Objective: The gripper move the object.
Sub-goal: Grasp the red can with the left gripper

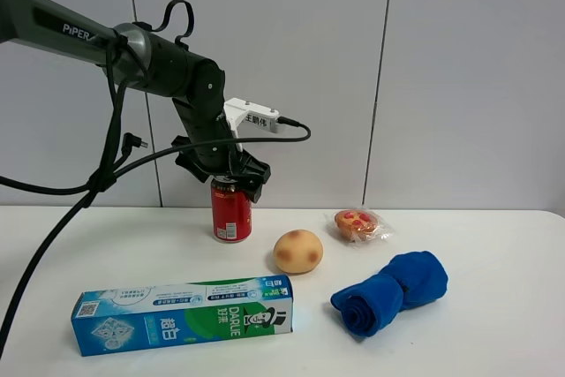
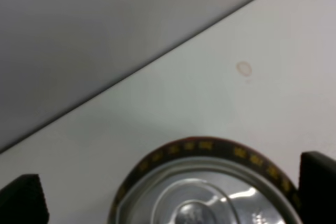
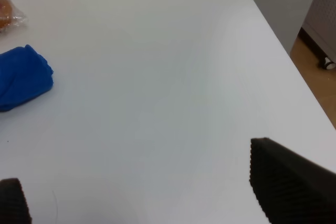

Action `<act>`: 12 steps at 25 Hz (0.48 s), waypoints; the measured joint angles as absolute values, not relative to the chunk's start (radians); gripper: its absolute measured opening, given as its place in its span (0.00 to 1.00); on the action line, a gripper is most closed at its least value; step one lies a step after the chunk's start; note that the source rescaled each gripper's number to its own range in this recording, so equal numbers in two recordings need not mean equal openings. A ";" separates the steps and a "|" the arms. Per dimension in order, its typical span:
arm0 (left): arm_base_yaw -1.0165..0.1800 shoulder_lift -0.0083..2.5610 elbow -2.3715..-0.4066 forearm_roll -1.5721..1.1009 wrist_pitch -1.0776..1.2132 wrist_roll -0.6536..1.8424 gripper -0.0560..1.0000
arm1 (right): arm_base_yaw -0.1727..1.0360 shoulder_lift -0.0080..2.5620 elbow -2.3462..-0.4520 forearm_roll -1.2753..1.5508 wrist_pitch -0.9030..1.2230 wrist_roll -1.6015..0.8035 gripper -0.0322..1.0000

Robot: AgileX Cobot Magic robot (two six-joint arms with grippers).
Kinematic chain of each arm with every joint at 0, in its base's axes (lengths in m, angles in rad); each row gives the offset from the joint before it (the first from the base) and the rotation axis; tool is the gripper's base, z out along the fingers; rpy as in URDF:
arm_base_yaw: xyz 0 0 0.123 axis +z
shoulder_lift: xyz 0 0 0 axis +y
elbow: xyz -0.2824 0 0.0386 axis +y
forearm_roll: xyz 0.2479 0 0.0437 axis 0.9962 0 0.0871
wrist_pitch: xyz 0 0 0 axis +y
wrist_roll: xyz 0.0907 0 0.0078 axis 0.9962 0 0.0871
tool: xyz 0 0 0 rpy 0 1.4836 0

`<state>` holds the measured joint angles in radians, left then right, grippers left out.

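I need to take hold of the can's red sides, below the silver lid, with my left gripper next, to move the red can.
The red can with a silver top stands upright on the white table, at the back left of centre. My left gripper hangs directly over it, with its black fingers down around the can's top. In the left wrist view the can's silver lid lies between the two fingertips, which stand wide apart, the right one close against the rim and the left one clear of it, so the left gripper is open. My right gripper is open and empty over bare table; it does not show in the exterior high view.
A round tan bun lies just right of the can. A wrapped pastry and a rolled blue towel lie further right. A green toothpaste box lies at the front left. The right wrist view shows the table's edge.
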<state>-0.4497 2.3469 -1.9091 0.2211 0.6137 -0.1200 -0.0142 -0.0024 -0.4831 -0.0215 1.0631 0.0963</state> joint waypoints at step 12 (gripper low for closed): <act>-0.450 2.382 -1.909 0.226 0.607 -0.120 0.64 | -0.014 -0.002 -0.483 -0.021 1.063 0.096 1.00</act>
